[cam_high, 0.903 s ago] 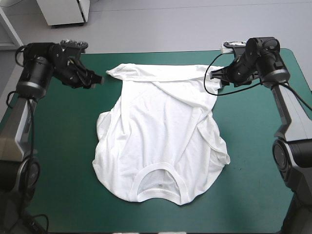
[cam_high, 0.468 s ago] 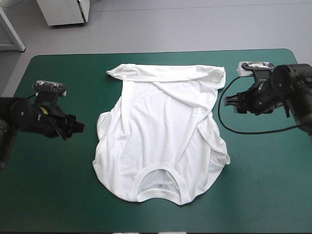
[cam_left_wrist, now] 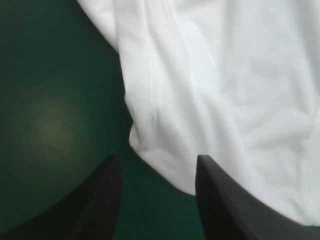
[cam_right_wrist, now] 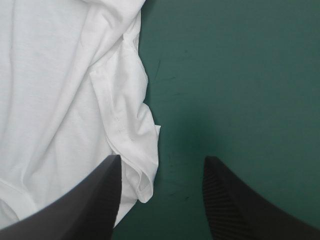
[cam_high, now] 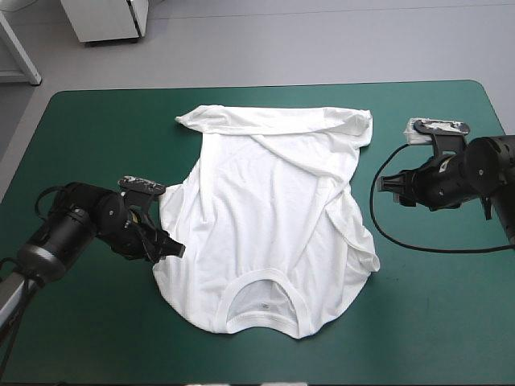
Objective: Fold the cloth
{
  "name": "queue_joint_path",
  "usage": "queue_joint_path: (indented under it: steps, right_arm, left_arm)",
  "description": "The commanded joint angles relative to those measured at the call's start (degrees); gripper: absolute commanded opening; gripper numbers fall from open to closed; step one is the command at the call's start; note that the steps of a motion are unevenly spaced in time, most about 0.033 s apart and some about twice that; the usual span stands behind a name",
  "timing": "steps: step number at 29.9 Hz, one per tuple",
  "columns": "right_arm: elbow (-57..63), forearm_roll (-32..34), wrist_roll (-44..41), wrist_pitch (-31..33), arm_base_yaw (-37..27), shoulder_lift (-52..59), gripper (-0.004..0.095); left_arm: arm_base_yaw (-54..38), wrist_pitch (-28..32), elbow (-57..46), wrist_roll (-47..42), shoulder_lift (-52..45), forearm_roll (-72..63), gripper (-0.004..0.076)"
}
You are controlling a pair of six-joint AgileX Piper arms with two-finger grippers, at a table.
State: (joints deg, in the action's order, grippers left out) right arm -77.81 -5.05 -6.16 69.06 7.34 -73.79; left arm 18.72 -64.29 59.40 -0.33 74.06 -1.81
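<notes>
My left gripper will next take hold of the folded sleeve edge (cam_high: 166,261) that bunches up, because the T-shirt's body (cam_high: 261,209) is lying flat on the tabletop.
The white T-shirt (cam_high: 265,217) lies spread on the table, collar toward the front edge, hem rumpled along the far side. My left gripper (cam_high: 174,248) is low at the shirt's left edge and open. In the left wrist view the shirt's folded edge (cam_left_wrist: 150,145) lies just ahead of the left gripper (cam_left_wrist: 157,200), partly between its fingers. My right gripper (cam_high: 387,186) hangs to the right of the shirt, apart from it and open. In the right wrist view a creased sleeve edge (cam_right_wrist: 135,135) lies ahead of the right gripper (cam_right_wrist: 160,200), nearer one finger.
The teal-green cover (cam_high: 96,330) shows on both sides of the shirt and along the front edge. Dark cover (cam_right_wrist: 235,90) lies ahead of the right gripper's other finger.
Both arms have come from the shirt's far corners toward the front. The left one has dropped to the shirt's left edge; the right one hangs beside its right side. The shirt has not moved.
</notes>
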Motion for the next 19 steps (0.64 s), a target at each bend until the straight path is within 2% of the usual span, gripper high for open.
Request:
queue_joint_path:
  steps: [1, 13, 19]
  right_arm:
    - [-1.3, -0.4, 0.1, -1.4, 0.1, 1.8, 0.0486]
    - [-1.3, 0.3, 1.2, -0.8, 0.1, 1.8, 0.0486]
    - [-1.3, 0.3, 2.7, 1.7, 0.1, 1.8, 0.0486]
  left_arm:
    - [0.6, 3.2, 0.3, -2.3, 1.2, 0.0, 0.0336]
    - [0.6, 11.0, -8.9, -8.1, 6.1, 0.8, 0.0336]
    - [0.6, 15.1, -10.6, -8.4, 8.3, 1.0, 0.0329]
